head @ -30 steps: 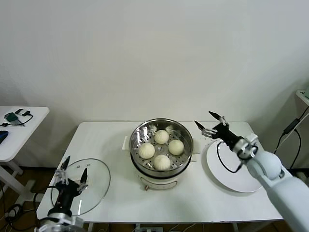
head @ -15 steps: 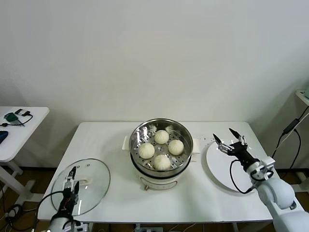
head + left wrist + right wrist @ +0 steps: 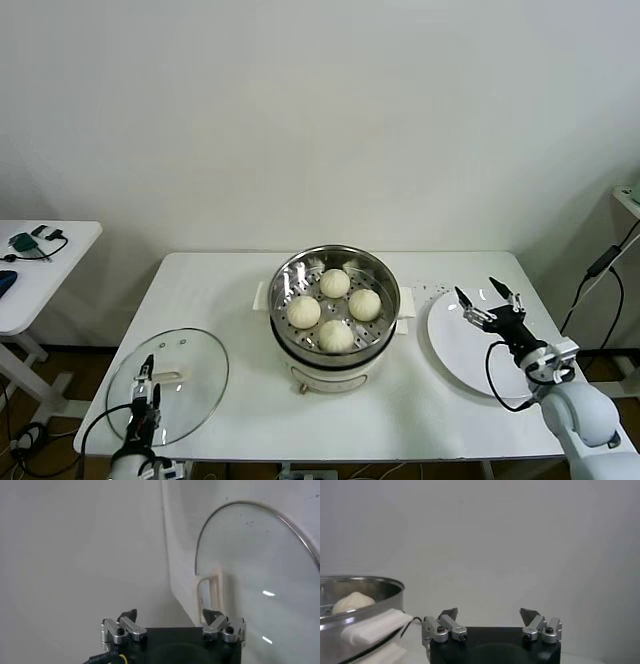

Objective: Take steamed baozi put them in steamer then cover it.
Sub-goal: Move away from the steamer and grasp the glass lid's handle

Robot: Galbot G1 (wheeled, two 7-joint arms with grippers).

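Note:
The glass lid has to cover the baozi (image 3: 335, 283) in the steamer, so the left gripper needs to pick it up next by its white handle (image 3: 170, 376).
The steamer (image 3: 380, 268) stands at the middle of the table, uncovered, with several cream-white steamed baozi (image 3: 335, 283) on its perforated tray. My right gripper (image 3: 488, 299) hangs open and empty over the white plate (image 3: 462, 352), to the right of the steamer. In the right wrist view that gripper (image 3: 490, 613) faces the bare wall; at the left edge is the steamer's rim (image 3: 367, 592), with one baozi (image 3: 353, 602) showing above it. My left gripper (image 3: 147, 381) is low at the front left, open and empty, by the glass lid (image 3: 185, 375). The left wrist view shows this gripper (image 3: 170, 615) just short of the lid's handle (image 3: 207, 592).
The white table (image 3: 220, 295) ends close to the lid at the front left. A side table (image 3: 45, 265) with small gadgets stands farther left. A cable hangs at the far right (image 3: 600, 265).
My right gripper has pulled back from beside the steamer and come down over the plate. My left gripper has sunk lower at the table's front left edge. Both stayed open.

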